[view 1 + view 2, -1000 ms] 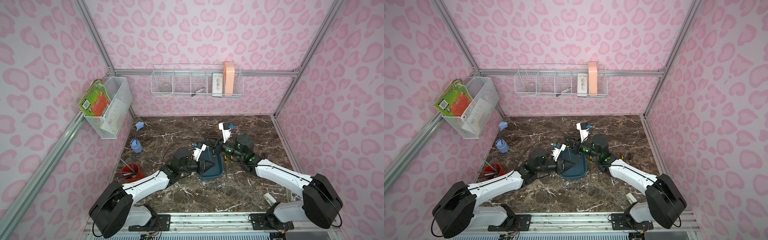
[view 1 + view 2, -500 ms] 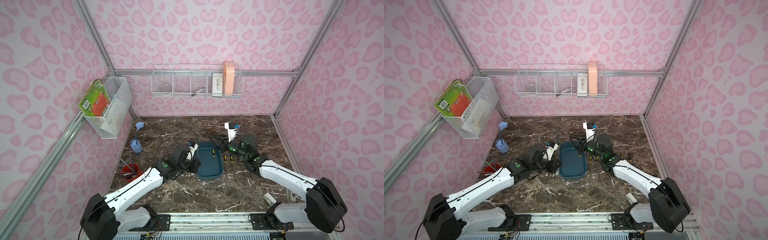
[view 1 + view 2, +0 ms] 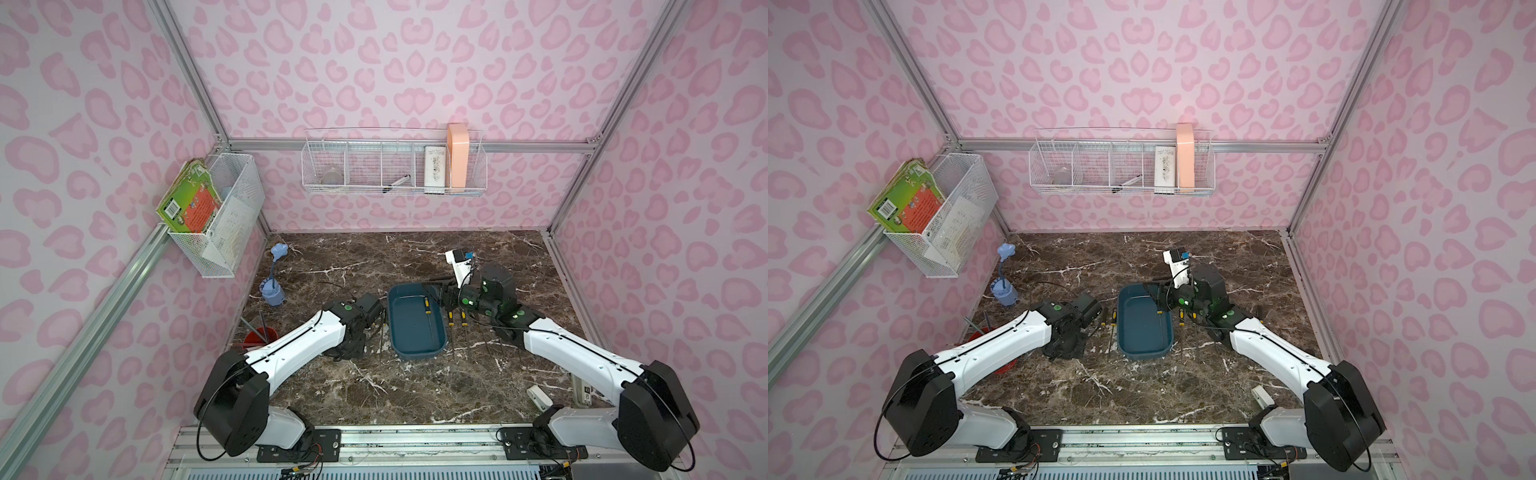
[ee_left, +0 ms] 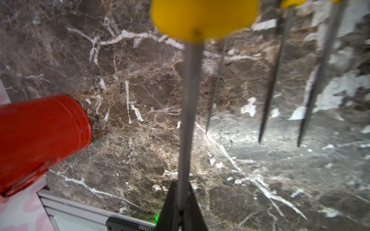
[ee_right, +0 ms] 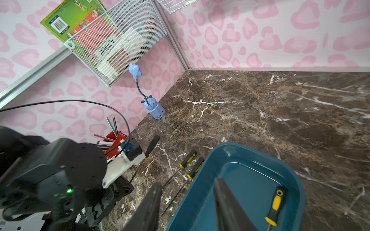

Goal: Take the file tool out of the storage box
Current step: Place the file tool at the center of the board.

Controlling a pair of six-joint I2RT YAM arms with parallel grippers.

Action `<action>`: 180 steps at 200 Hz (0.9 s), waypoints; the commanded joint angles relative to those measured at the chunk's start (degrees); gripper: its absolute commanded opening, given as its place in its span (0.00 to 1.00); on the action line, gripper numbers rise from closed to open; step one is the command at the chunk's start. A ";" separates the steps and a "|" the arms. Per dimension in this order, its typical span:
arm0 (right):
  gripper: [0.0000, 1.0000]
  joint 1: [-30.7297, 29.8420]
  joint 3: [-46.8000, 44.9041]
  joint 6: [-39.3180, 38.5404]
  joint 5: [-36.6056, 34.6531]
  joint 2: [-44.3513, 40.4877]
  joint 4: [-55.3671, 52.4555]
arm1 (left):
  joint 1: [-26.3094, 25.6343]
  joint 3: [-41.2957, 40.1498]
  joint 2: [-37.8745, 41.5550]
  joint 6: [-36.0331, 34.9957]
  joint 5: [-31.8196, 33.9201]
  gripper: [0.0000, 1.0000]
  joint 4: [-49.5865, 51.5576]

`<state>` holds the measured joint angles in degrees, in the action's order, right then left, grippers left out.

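Note:
The file tool's handle is above marble, so if I opened now, the tool would come down onto it. My left gripper needs to keep holding until the handle's lower.
The teal storage box [image 3: 411, 332] [image 3: 1142, 332] [image 5: 250, 180] sits mid-table. One file tool [image 3: 426, 309] [image 5: 275, 206] with a black and yellow handle lies along its inner wall. My left gripper [image 4: 181, 186] is outside the box on its left, low over the table, shut on the grey shaft of another file tool [image 4: 186, 120] [image 5: 152, 144]. My right gripper [image 5: 188, 183] [image 3: 440, 295] hangs open over the box's far end. One finger is above the inside and the other above the table, with nothing between them.
More files lie on the marble on both sides of the box [image 5: 188, 156] [image 3: 451, 328]. A red pen pot [image 3: 259, 336] [image 4: 40, 140] and a blue gadget [image 3: 272, 291] stand by the left wall. White wire baskets [image 3: 395, 170] hang on the walls. A small white object [image 3: 538, 395] lies front right.
My left gripper has drawn out of the box leftward and down with a file. My right gripper has opened and pulled back to the box's far right end.

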<state>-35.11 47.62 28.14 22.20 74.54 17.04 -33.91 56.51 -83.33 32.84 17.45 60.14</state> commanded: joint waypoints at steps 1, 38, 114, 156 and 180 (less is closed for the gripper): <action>0.43 0.19 -0.70 -0.89 -1.22 -1.62 1.50 | 2.09 0.36 -3.15 -1.34 -0.04 0.00 0.56; 0.43 0.49 -1.24 -0.69 -1.20 -1.88 2.60 | 4.37 1.59 -10.92 -4.22 -1.52 0.00 -1.88; 0.43 0.55 0.09 0.15 0.83 0.49 2.50 | 7.93 4.26 -18.61 -8.41 -5.37 0.00 -2.38; 0.43 0.47 0.89 0.97 2.58 0.23 2.56 | 9.01 5.73 -19.10 -9.32 -7.92 0.00 -0.82; 0.43 0.48 0.65 1.04 2.50 -0.06 2.36 | 9.21 7.57 -22.75 -10.67 -8.61 0.00 0.22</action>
<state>-34.50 48.25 28.56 23.81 74.85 18.31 -24.99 62.67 -103.48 23.86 9.85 57.93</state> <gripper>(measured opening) 0.432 0.081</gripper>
